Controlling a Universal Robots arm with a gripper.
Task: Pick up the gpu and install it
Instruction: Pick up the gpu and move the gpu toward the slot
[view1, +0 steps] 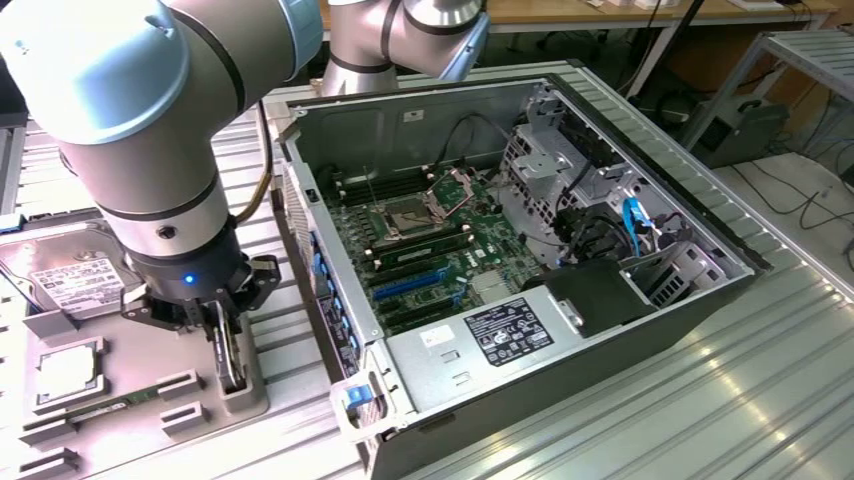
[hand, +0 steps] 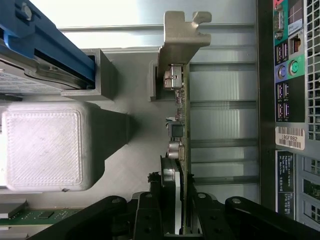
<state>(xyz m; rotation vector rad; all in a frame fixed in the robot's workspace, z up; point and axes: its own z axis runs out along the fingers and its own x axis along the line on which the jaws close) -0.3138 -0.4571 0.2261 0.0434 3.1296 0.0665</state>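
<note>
I already hold the GPU by its black cooler end (hand: 174, 182) with my gripper and should lift it out of the tray next. The GPU's silver bracket (hand: 179, 36) stays free to fit into the computer case.
The gpu (view1: 235, 368) stands on edge in a slot of the grey holder tray (view1: 154, 385), at the exterior view's left. My gripper (view1: 227, 340) is lowered straight onto it. In the wrist view the gpu (hand: 179, 125) shows edge-on, green board and black cooler, with its silver bracket (hand: 176, 42) at the far end. My gripper (hand: 172, 215) straddles the card's near end. Its black fingers (hand: 147, 215) are closed on either side of the card, so the gripper is holding the gpu.
The open computer case (view1: 694, 215) lies beside the tray, with its motherboard (view1: 414, 250) exposed. Its rear port panel (hand: 290, 75) is close to the card. A hard drive (view1: 67, 275), a processor (view1: 67, 370) and a memory stick (view1: 107, 408) also sit in the tray.
</note>
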